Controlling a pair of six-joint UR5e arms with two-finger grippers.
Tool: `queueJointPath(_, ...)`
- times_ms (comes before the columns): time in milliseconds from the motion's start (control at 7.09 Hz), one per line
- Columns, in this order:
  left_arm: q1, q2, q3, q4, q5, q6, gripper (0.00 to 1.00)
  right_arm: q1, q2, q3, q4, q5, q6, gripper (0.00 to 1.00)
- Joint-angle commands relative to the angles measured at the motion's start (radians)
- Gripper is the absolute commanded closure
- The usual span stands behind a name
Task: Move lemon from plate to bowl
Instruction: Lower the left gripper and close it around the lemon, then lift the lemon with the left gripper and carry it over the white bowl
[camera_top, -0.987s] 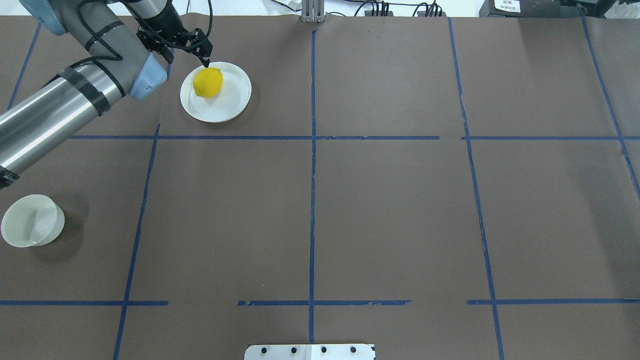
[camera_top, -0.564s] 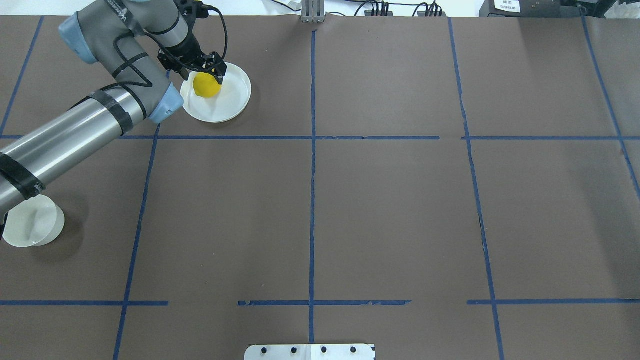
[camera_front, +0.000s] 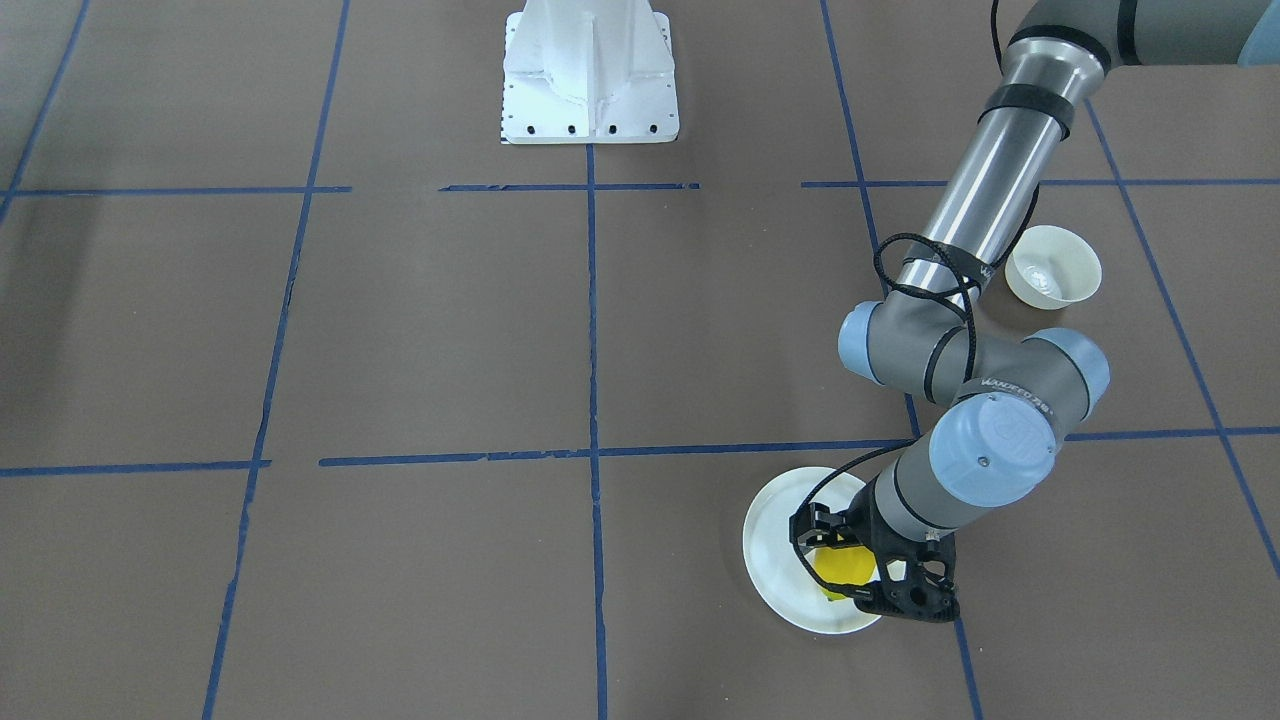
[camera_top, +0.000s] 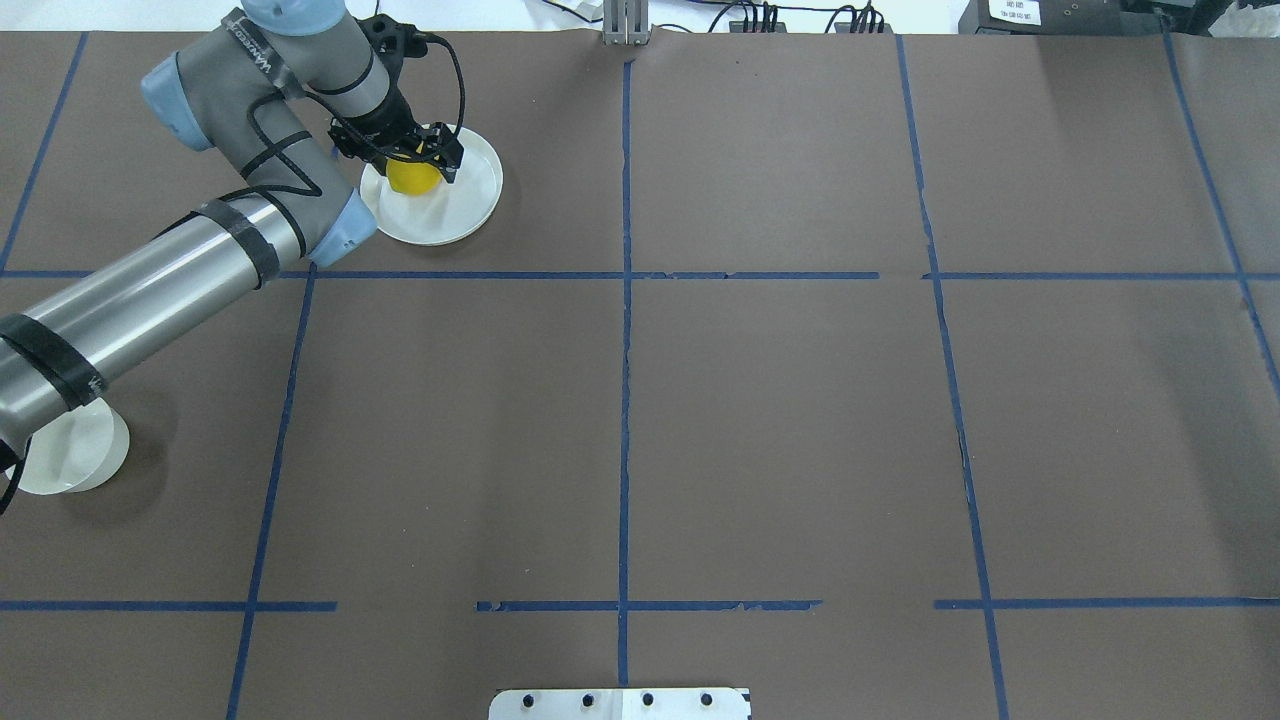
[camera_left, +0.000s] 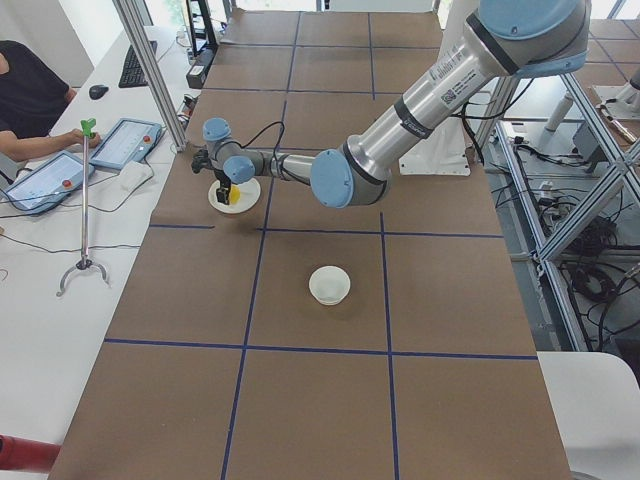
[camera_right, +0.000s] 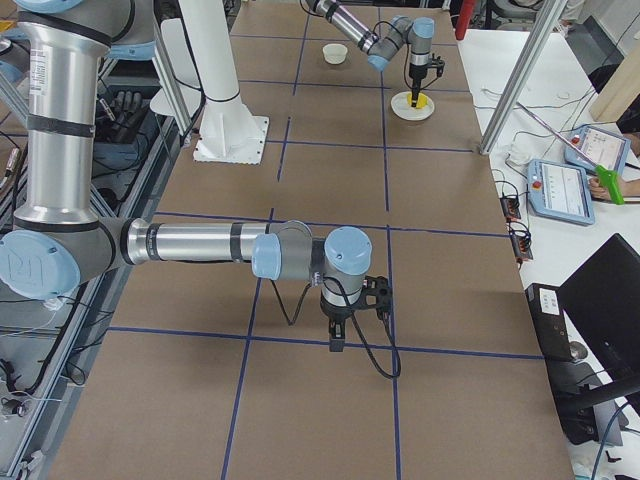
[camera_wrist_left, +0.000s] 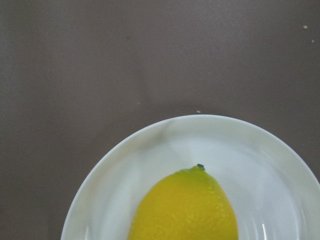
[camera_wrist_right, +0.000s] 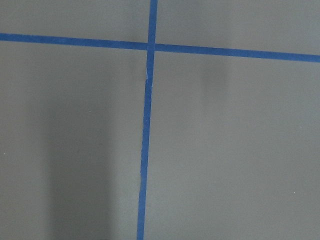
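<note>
I should grab the lemon around its plump yellow middle with my left gripper next, so I can move it into the bowl.
The yellow lemon lies on the white plate at the far left of the table. My left gripper is lowered over it and open, one finger on each side of the lemon. The left wrist view shows the lemon close below, on the plate. The cream bowl stands at the left, about midway between front and back, partly hidden by my left arm; it shows whole in the front-facing view. My right gripper shows only in the exterior right view, pointing down above bare table; I cannot tell its state.
The white robot base stands at the middle of the robot's side. Blue tape lines divide the brown table cover. An operator with tablets sits at the far side, past the plate.
My left gripper came down over the lemon, so its fingers now stand on both sides of it. The lemon, plate and bowl have not moved.
</note>
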Motion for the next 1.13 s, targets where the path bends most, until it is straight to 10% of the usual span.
queueJointPath(0,0.013,-0.004,0.024,-0.049,0.040,-0.045,0.25,0.000,0.000,-0.001,0.000,0.000,0.000,0.00)
queueJointPath(282,-0.005,-0.003,0.013,-0.052,0.036,-0.051,1.00,0.000,0.000,-0.001,0.000,0.000,0.000,0.00)
queueJointPath(564,-0.119,0.075,-0.164,0.041,-0.147,-0.047,1.00,0.000,0.000,-0.001,0.000,0.000,0.000,0.00)
queueJointPath(987,-0.169,0.458,-0.779,0.278,-0.156,-0.032,1.00,0.000,0.000,-0.001,0.000,-0.002,0.000,0.00)
